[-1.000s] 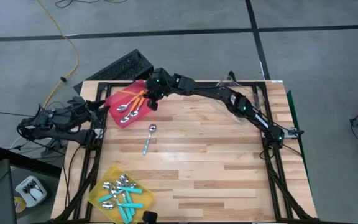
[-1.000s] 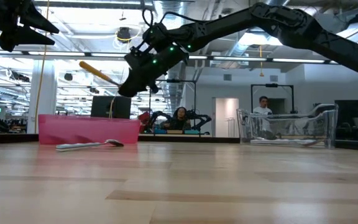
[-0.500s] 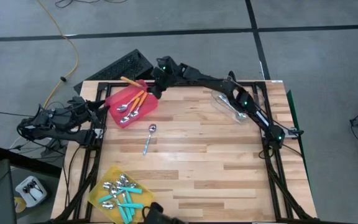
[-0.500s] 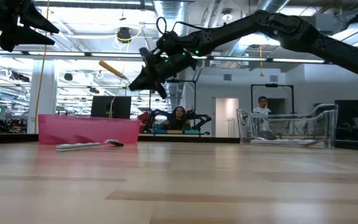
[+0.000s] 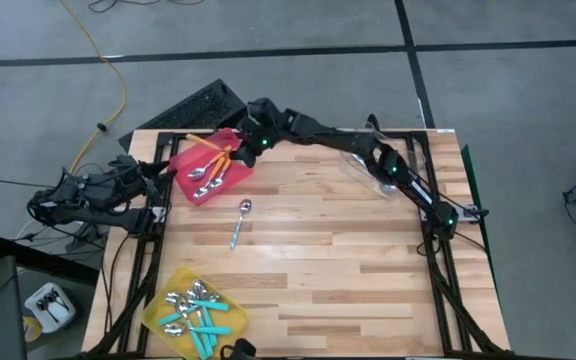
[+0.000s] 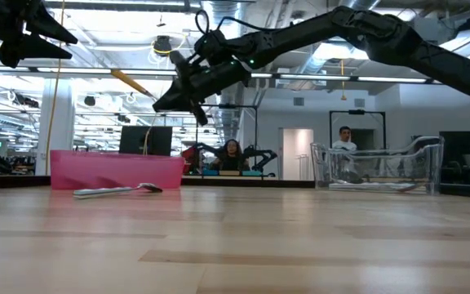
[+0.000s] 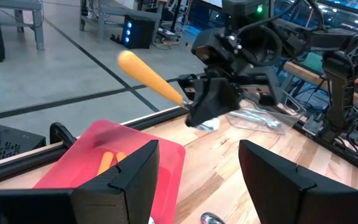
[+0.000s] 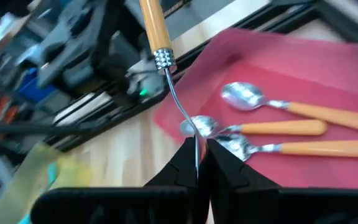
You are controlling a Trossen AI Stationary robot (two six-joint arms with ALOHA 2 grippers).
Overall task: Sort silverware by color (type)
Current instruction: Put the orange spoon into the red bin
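The robot's right gripper will keep its hold until the spoon is lower, as the spoon's orange handle (image 5: 203, 143) slants high above the red bin (image 5: 196, 165) and past the bin's far rim.
My right gripper (image 5: 254, 145) hovers over the far side of the red bin (image 5: 196, 165), shut on an orange-handled spoon (image 6: 133, 84). Several more orange-handled spoons (image 8: 303, 127) lie in that bin. One all-silver spoon (image 5: 240, 222) lies flat on the table beside the bin. Teal spoons (image 5: 200, 318) fill the yellow bin (image 5: 163, 300) at the near left corner. My left gripper (image 7: 197, 180) is open and waits off the table's left edge, facing the red bin. My right gripper pinches the orange spoon by its thin metal neck (image 8: 182, 109) between the two fingers (image 8: 219, 163), near the bowl end; the bowl sticks out past the fingers. The spoon is lifted clear above the red bin, its orange handle (image 7: 148, 78) slanting up and away from the fingertips.
A clear bin (image 5: 388, 165) sits at the far right of the table, under the right arm. The wooden table (image 5: 348, 260) is bare across its middle and near right. A dark keyboard-like object (image 5: 193, 105) lies beyond the far edge.
My right gripper, still shut on the orange spoon, has risen slightly over the red bin's far side. The spoon's handle has swung about with it, ending a little higher above the bin.
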